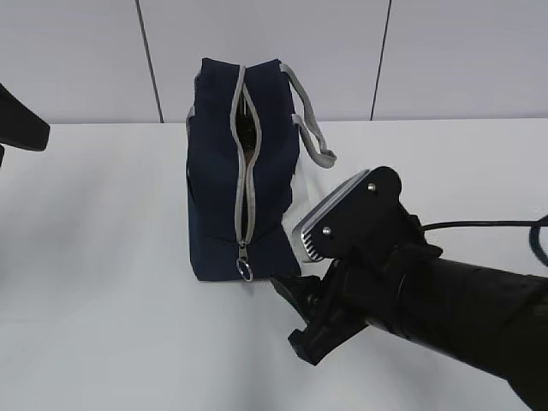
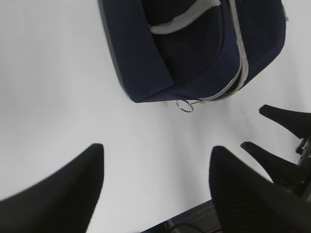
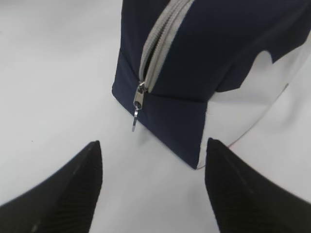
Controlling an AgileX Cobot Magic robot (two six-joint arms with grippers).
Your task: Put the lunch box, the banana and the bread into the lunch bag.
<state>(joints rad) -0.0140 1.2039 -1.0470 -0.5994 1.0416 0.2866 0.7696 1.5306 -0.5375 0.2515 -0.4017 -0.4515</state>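
Note:
I should grab the zipper by its ring pull (image 1: pixel 246 272) with my right gripper next. The ring pull hangs free, while the zipper tape (image 1: pixel 249 199) is flat against the bag.
The navy lunch bag (image 1: pixel 244 171) stands upright on the white table. Its grey zipper (image 1: pixel 242 171) runs down the near end and gapes in the upper part. The ring pull (image 1: pixel 246 272) hangs at the bottom. Something brownish shows in the gap; I cannot tell what it is. The lunch box, banana and bread are out of view. My right gripper (image 1: pixel 294 318) is open and empty, above the table just right of the ring pull. In the right wrist view the gripper (image 3: pixel 153 142) faces the zipper pull (image 3: pixel 137 109). My left gripper (image 2: pixel 156 147) is open and empty, above the table short of the bag (image 2: pixel 194 48).
The bag's grey strap handles (image 1: pixel 312 128) hang to its right. Part of the left arm (image 1: pixel 19 120) shows at the far left edge. The right gripper's fingers (image 2: pixel 284 119) show in the left wrist view. The table's edge (image 2: pixel 194 216) lies below the left gripper.

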